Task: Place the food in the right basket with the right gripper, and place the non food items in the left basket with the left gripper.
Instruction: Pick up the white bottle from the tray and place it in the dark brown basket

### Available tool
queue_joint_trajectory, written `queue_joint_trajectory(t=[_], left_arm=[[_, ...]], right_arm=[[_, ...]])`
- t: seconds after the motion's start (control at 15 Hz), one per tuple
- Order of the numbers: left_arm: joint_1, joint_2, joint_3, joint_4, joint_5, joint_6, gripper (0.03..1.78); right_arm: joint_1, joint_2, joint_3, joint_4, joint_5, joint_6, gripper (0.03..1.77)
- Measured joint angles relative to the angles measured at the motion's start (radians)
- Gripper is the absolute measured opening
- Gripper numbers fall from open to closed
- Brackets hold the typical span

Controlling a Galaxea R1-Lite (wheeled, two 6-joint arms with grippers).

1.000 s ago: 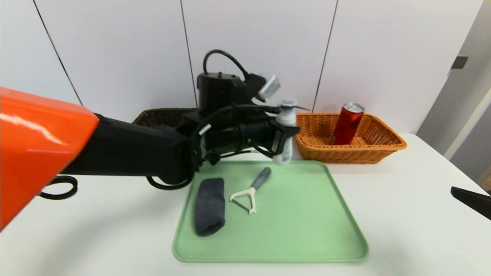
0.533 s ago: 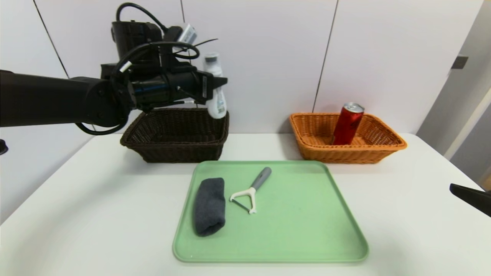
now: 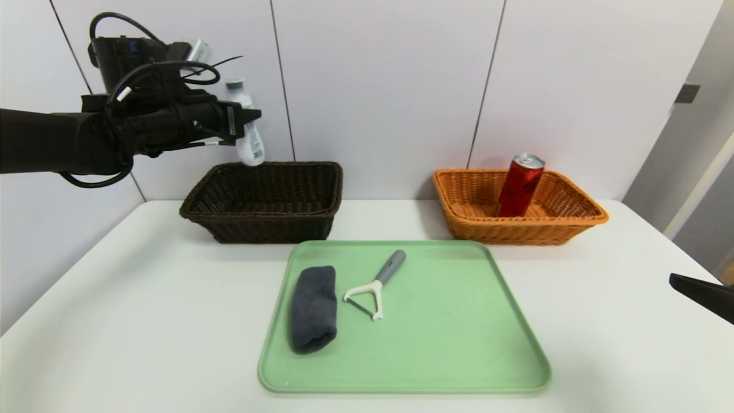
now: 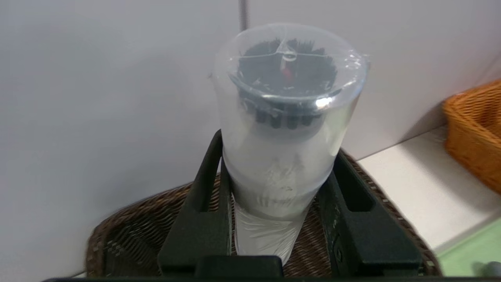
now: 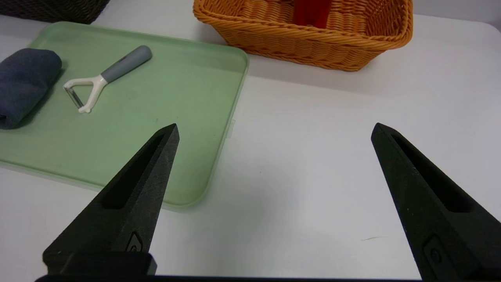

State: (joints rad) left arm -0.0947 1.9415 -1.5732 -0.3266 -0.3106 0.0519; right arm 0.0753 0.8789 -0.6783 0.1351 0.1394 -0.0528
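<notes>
The white bottle's base point(image 3: 254, 159) hangs above the dark brown basket's bottom, so the bottle now stays held in my left gripper until it is lower.
My left gripper point(image 3: 243, 121) is shut on the small white bottle point(image 3: 248, 137) with a clear cap point(image 4: 289, 78), holding it upright in the air above the back left part of the dark brown basket point(image 3: 264, 201). The red can point(image 3: 519, 184) stands leaning in the orange basket point(image 3: 565, 221). On the green tray point(image 3: 459, 321) lie the rolled dark grey cloth point(image 3: 313, 307) and the white peeler point(image 3: 373, 287). My right gripper point(image 5: 274, 131) hangs open over bare table at the right, only its tip point(image 3: 702, 295) showing in the head view.
A white wall stands close behind both baskets. The table's right edge runs near the orange basket. In the right wrist view the tray's corner point(image 5: 203, 196) lies just beside my right gripper's fingers point(image 5: 133, 196).
My left arm has raised the bottle a little and swung it left, from beside the orange basket to above the dark basket. The right arm has barely moved.
</notes>
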Motion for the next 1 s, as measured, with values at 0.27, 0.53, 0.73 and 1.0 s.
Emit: queue_joint_trajectory(t=[0.27,0.53,0.73,1.0], left_arm=[[0.063,0.026,0.006,0.034,0.000,0.001,0.64],[0.090,0.043,0.046,0.026,0.002,-0.003,0.64],[0.109,0.080,0.053,0.024,0.000,-0.003,0.64],[0.114,0.129,0.074,0.002,-0.001,-0.004,0.64]], right_arm=[[0.000,0.007,-0.002,0.000,-0.001,0.000,1.69],[0.000,0.017,-0.006,0.000,-0.003,0.000,1.69],[0.000,0.021,-0.008,0.000,-0.007,-0.001,1.69],[0.000,0.025,-0.008,0.000,-0.008,-0.002,1.69]])
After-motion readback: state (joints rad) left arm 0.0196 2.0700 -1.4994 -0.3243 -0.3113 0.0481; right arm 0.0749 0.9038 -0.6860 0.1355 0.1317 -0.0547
